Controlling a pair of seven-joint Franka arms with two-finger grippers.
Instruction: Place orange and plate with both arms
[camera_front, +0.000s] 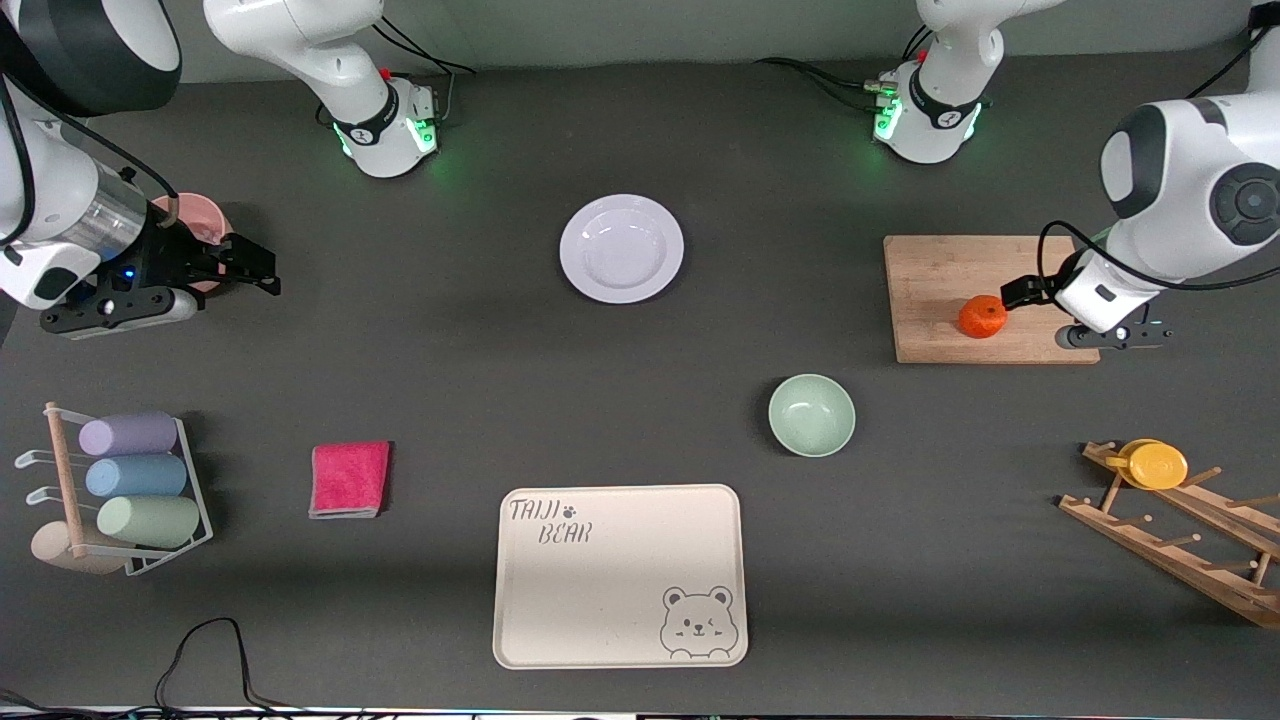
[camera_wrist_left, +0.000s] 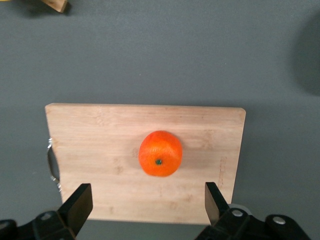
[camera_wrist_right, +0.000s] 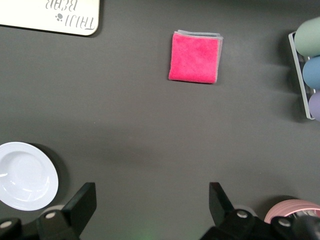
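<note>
The robot's left gripper will next place the orange (camera_front: 982, 317) on the lavender-white plate (camera_front: 621, 248), so it will hold the orange by its round sides.
The orange (camera_front: 982, 317) (camera_wrist_left: 160, 153) lies on a wooden cutting board (camera_front: 935, 275) (camera_wrist_left: 100, 150) at the left arm's end of the table. My left gripper (camera_front: 1022, 292) (camera_wrist_left: 147, 192) hovers open over the board's edge beside the orange, with nothing between its fingers. The pale lavender-white plate (camera_front: 621, 248) (camera_wrist_right: 25, 175) lies empty on the table between the two arm bases. My right gripper (camera_front: 262, 268) (camera_wrist_right: 151, 191) hangs open and empty over bare table at the right arm's end, next to a pink bowl (camera_front: 200, 222) (camera_wrist_right: 292, 210).
A mint-green bowl (camera_front: 811, 414) stands nearer the front camera than the plate. The beige bear tray (camera_front: 620, 575) lies at the front middle, with a pink cloth (camera_front: 350, 478) beside it. A cup rack (camera_front: 130, 480) and a wooden rack with a yellow cup (camera_front: 1155, 465) stand at the ends.
</note>
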